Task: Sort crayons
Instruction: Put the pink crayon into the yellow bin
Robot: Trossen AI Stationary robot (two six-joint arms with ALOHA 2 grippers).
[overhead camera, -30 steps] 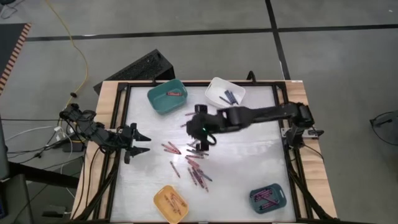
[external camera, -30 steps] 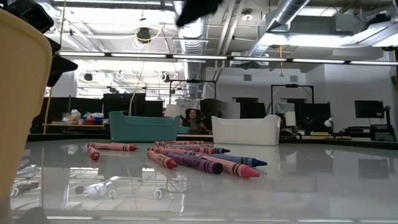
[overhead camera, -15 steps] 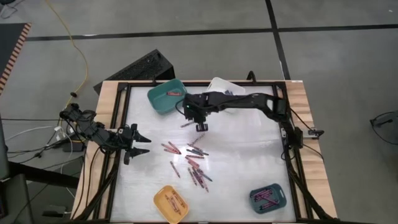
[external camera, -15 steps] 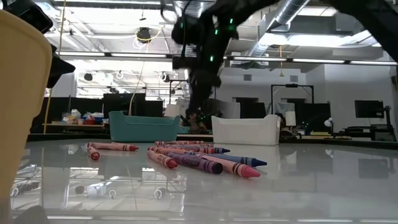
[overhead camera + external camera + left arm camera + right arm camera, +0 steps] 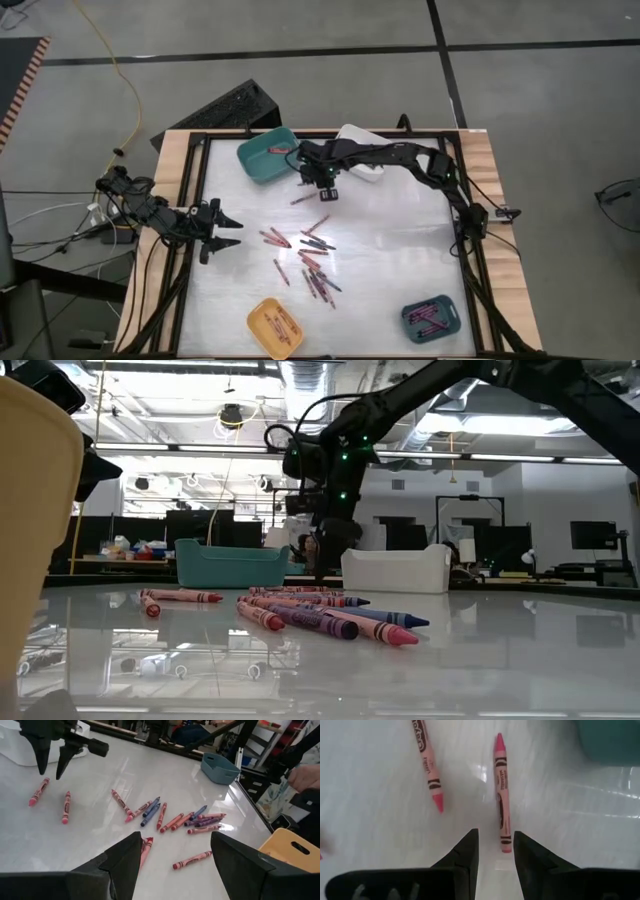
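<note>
My right gripper should grab the pink crayon by its blunt end (image 5: 506, 845) next. Then it can sort the crayon into the yellow bin.
Several pink, red and purple crayons (image 5: 310, 258) lie flat in a loose scatter mid-table. Two pink crayons lie apart from them near the teal bin (image 5: 268, 156). My right gripper (image 5: 495, 834) hangs open just above them, pointing steeply down. The near end of one pink crayon (image 5: 502, 795) lies below the gap between its fingers, and the other pink crayon (image 5: 427, 765) lies off to one side. The left wrist view shows the right gripper's fingertips (image 5: 41, 767) clear of the table. My left gripper (image 5: 225, 230) waits open at the table's left edge.
A white bin (image 5: 362, 150) stands at the far edge, partly under my right arm. A yellow bin (image 5: 275, 327) sits at the near edge and a blue-grey bin (image 5: 432, 318) at the near right, both with crayons inside. A black frame (image 5: 190, 200) rims the table.
My right gripper has swung from above the middle of the table toward the far edge, near the teal bin. It has come down toward the table and tipped more steeply downward. Its fingers have stayed apart. The crayons have not moved.
</note>
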